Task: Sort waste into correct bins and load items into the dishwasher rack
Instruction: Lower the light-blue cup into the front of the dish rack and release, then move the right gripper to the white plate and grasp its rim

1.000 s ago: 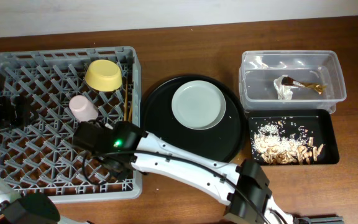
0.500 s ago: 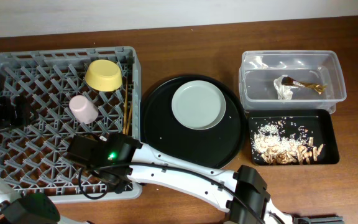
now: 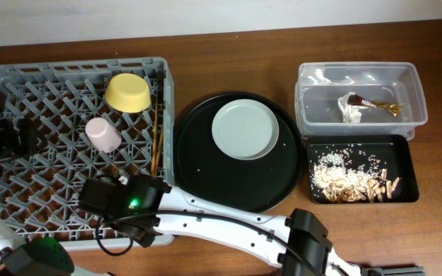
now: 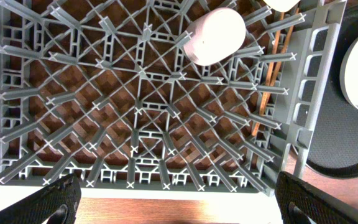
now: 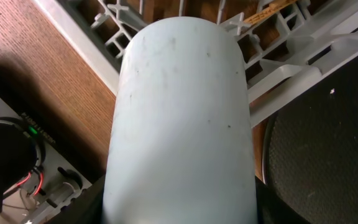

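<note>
The light blue cup (image 5: 183,32) is still held above the rack's wires, so my right gripper needs to lower it into the front of the rack before releasing it.
The grey dishwasher rack (image 3: 44,84) holds the yellow bowl (image 3: 129,92), the pink cup (image 3: 102,134) and the chopsticks (image 3: 156,130). My right gripper (image 3: 117,203) is over the rack's front edge. In the right wrist view it (image 5: 179,208) is shut on the light blue cup (image 5: 179,112), which is hidden under the arm from overhead. My left gripper (image 3: 14,138) is at the rack's left side. In the left wrist view it (image 4: 179,205) is open and empty, looking at the rack (image 4: 142,124) and the pink cup (image 4: 215,36). The grey plate (image 3: 244,129) lies on the round black tray.
The round black tray (image 3: 236,180) is right of the rack. The clear tub (image 3: 359,77) at the far right holds the napkin (image 3: 351,111) and wrapper (image 3: 378,105). The shallow black tray (image 3: 409,165) in front of it holds food scraps (image 3: 351,180).
My right arm has moved left and toward the rack's front edge with the light blue cup. The left arm has not moved.
</note>
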`<state>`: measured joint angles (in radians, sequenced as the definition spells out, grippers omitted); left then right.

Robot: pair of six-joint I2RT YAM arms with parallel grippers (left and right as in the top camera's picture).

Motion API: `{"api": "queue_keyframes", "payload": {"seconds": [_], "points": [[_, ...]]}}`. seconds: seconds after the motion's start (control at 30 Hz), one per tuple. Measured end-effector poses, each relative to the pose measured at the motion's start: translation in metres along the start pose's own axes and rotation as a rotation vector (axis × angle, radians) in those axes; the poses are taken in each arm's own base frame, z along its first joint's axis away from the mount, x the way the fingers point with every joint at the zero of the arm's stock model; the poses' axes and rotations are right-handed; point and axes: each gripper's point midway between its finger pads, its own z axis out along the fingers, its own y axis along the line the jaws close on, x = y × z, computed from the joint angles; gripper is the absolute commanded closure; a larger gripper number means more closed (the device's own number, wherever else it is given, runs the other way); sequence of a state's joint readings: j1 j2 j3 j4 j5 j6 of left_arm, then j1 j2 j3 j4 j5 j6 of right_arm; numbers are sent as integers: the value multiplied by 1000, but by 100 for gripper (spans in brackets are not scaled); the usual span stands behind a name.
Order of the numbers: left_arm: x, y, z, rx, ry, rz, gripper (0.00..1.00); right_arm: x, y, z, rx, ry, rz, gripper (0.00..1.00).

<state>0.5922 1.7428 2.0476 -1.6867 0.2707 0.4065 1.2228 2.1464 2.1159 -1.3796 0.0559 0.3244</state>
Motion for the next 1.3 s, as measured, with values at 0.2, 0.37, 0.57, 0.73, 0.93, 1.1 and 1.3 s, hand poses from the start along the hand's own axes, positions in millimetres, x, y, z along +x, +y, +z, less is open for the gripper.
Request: {"api": "queue_keyframes", "payload": {"seconds": [0.2,0.37,0.57,0.73,0.93,1.1,1.3], "points": [[0,0,0,0,0,0,1,0,0,3,-1,0,-3,26],[0,0,0,0,0,0,1,0,-1,4,-1,1,-4,22],[0,0,0,0,0,0,1,2,-5,2,7,15,1,21],[0,0,0,0,0,0,1,-18,-42,-39,70,-76,64,23],[0,1,0,-3,1,0,1,-25,-203,-109,157,-219,415,34],[0,1,0,-3,1,0,1,1,-319,-96,179,-191,652,11],[0,1,0,-4,2,0,1,47,-385,-41,175,-25,795,1]]}}
